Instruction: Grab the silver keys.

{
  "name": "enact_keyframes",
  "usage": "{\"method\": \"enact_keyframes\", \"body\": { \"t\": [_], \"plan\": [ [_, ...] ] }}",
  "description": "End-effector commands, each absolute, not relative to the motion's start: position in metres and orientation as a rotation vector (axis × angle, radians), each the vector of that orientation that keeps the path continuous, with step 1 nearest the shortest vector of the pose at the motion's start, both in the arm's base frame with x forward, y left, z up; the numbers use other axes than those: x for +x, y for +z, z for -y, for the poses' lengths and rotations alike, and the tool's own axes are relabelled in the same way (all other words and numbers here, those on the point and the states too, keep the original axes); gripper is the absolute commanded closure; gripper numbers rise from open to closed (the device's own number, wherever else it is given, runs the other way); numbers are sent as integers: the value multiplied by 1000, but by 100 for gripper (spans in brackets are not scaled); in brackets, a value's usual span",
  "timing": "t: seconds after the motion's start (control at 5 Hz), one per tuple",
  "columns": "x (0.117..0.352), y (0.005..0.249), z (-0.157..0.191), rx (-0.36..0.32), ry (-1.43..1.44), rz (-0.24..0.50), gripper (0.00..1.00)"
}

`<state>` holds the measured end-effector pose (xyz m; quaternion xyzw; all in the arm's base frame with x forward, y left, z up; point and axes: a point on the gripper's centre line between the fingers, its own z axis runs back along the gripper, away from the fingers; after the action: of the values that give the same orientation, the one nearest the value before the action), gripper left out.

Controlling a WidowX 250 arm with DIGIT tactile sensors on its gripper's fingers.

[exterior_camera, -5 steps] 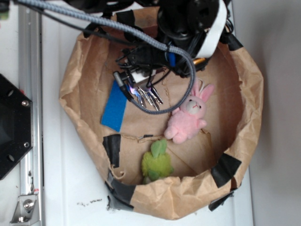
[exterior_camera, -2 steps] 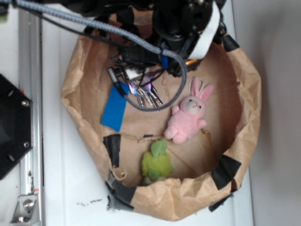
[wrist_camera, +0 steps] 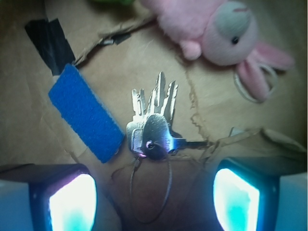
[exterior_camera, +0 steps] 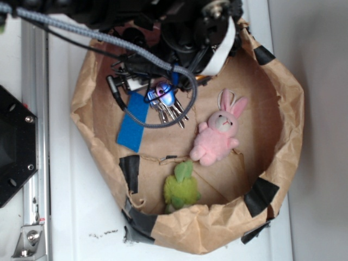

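Observation:
The robot's gripper next needs to take hold of the silver keys by their thin wire ring [wrist_camera: 170, 192], and then it can pick them out of the paper bag.
The silver keys [wrist_camera: 153, 122] lie fanned on the brown paper floor of the bag, their thin wire ring trailing down between my two fingers. In the exterior view the keys [exterior_camera: 171, 110] peek out just below my arm, beside the flat blue rectangle [exterior_camera: 132, 122]. My gripper [wrist_camera: 154, 202] is open, with its glowing pads [wrist_camera: 72, 204] wide apart on either side of the wire ring, hovering over it without touching the keys.
A pink bunny [exterior_camera: 218, 136] lies right of the keys and a green plush toy [exterior_camera: 181, 187] sits near the front. All rest inside a crumpled brown paper bag [exterior_camera: 283, 136] with black tape patches [exterior_camera: 130, 171]. A grey braided cable [exterior_camera: 157, 122] loops over the keys.
My arm and gripper have moved left and toward the back rim of the bag; the cable loop shifted with them. The keys, bunny and blue rectangle stayed put.

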<state>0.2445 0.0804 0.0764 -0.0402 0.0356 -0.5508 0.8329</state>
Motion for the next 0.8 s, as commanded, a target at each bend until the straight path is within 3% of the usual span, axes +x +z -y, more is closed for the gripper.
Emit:
{"method": "enact_keyframes", "body": {
  "t": [0.0,0.6],
  "plan": [
    [251,62,-82,-5,-1211,-12,0],
    [242,39,-89,-3,-1191,-67,0]
  ]
}}
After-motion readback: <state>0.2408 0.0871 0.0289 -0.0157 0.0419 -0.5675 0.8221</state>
